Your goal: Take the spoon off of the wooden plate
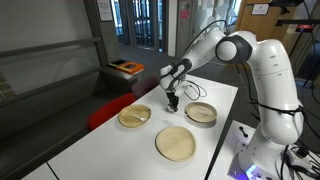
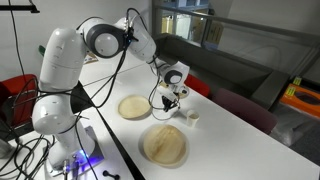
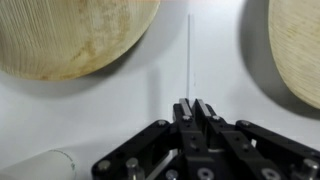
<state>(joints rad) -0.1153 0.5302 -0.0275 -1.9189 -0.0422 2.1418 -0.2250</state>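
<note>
My gripper should keep hold of the spoon (image 3: 190,50), and needs to lower about 5 cm and move about 5 cm outward before letting go. The spoon hangs above the table between the plates and would fall if I opened now.
My gripper (image 3: 195,103) is shut on a thin, pale whitish spoon (image 3: 190,50), which sticks out straight ahead of the jaws over the white table. In both exterior views the gripper (image 1: 172,102) (image 2: 169,100) hangs just above the table between the plates. The wooden plate (image 1: 201,112), round with a raised rim and a greyish inside, lies beside the gripper, toward the robot's base. The spoon is too thin to make out in the exterior views.
A wooden dish with a yellowish inside (image 1: 135,117) lies on the gripper's other side. A flat pale wooden plate (image 1: 176,143) lies nearer the front. A small white cylinder (image 3: 40,165) (image 2: 193,115) stands close by. The table edge runs near the flat plate.
</note>
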